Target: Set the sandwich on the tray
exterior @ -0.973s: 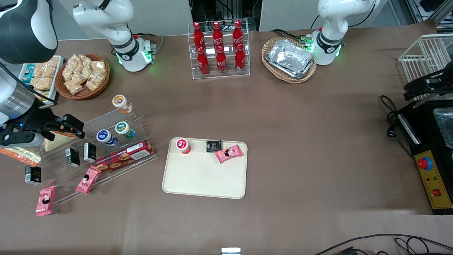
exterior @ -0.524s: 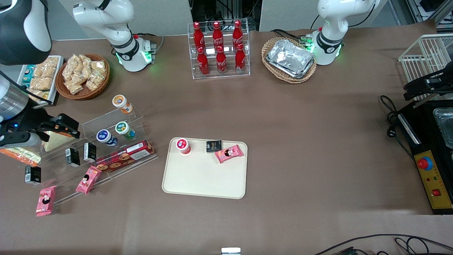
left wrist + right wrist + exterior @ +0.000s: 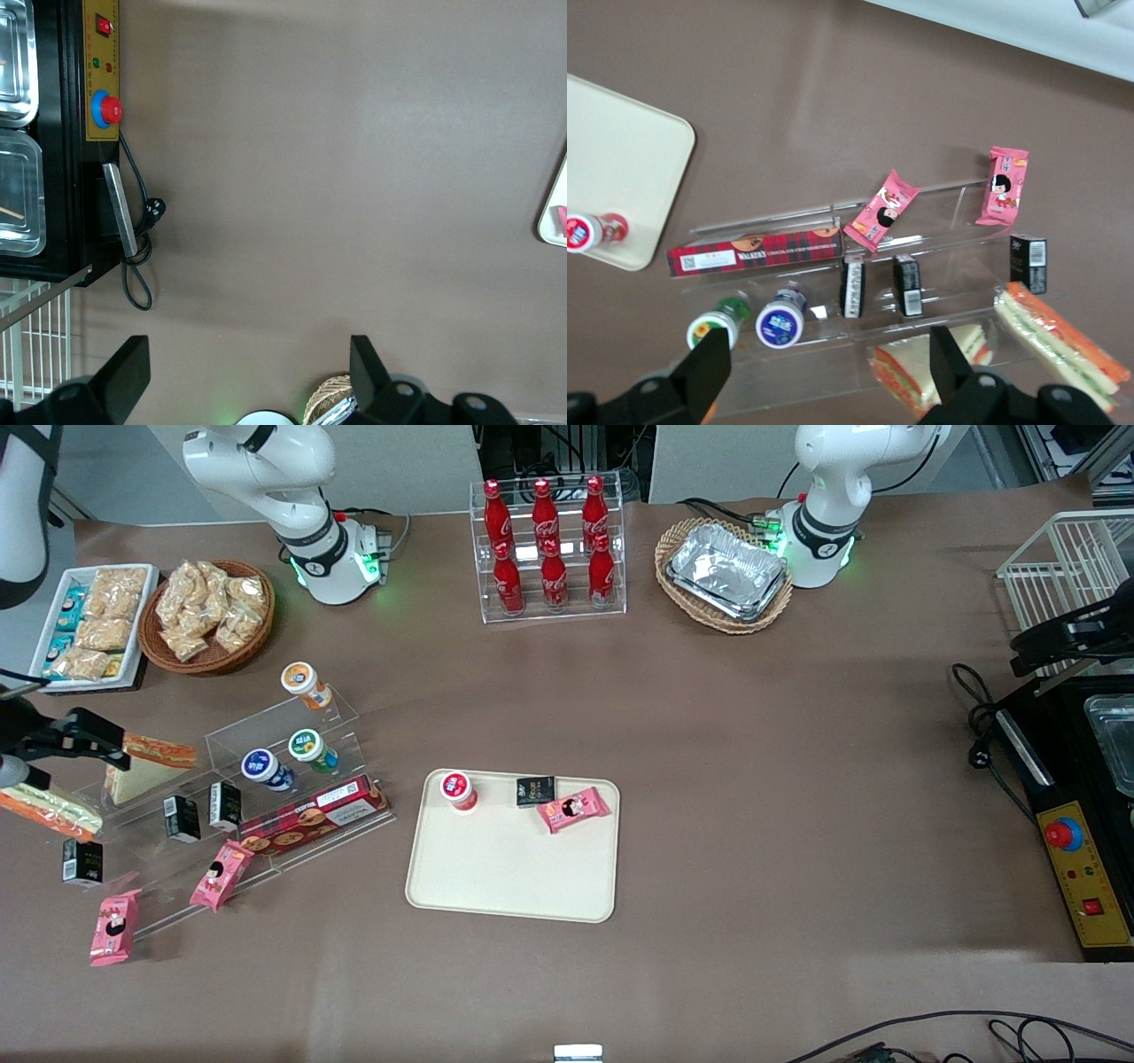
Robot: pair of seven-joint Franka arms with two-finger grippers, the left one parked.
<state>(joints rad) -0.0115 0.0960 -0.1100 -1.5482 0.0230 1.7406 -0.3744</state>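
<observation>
Next, my right gripper takes hold of the long wrapped sandwich across its long sides. Then I place the sandwich on the tray (image 3: 509, 877) (image 3: 616, 150).
The sandwich (image 3: 49, 812) is long and clear-wrapped, with orange and green filling. It lies on the table at the working arm's end of the acrylic shelf, and also shows in the right wrist view (image 3: 1060, 342). The cream tray (image 3: 509, 877) lies mid-table, with a corner of it in the right wrist view (image 3: 620, 168). My right gripper (image 3: 66, 742) is open and empty. It hovers above the shelf beside the wedge sandwich (image 3: 146, 766), a little farther from the front camera than the sandwich. In the right wrist view the gripper (image 3: 826, 352) spans the shelf, with the wedge sandwich (image 3: 926, 367) by one finger.
The stepped acrylic shelf (image 3: 266, 726) holds cups, black boxes, a red biscuit box (image 3: 310, 815) and pink snacks. The tray carries a red-lidded cup (image 3: 458, 790), a black box (image 3: 535, 790) and a pink snack (image 3: 574, 809). A cola rack (image 3: 549, 549) and snack baskets stand farther back.
My gripper has drawn sideways toward the working arm's end of the table, uncovering the wedge sandwich and the snack tray farther back. It stays open. Nothing else moved.
</observation>
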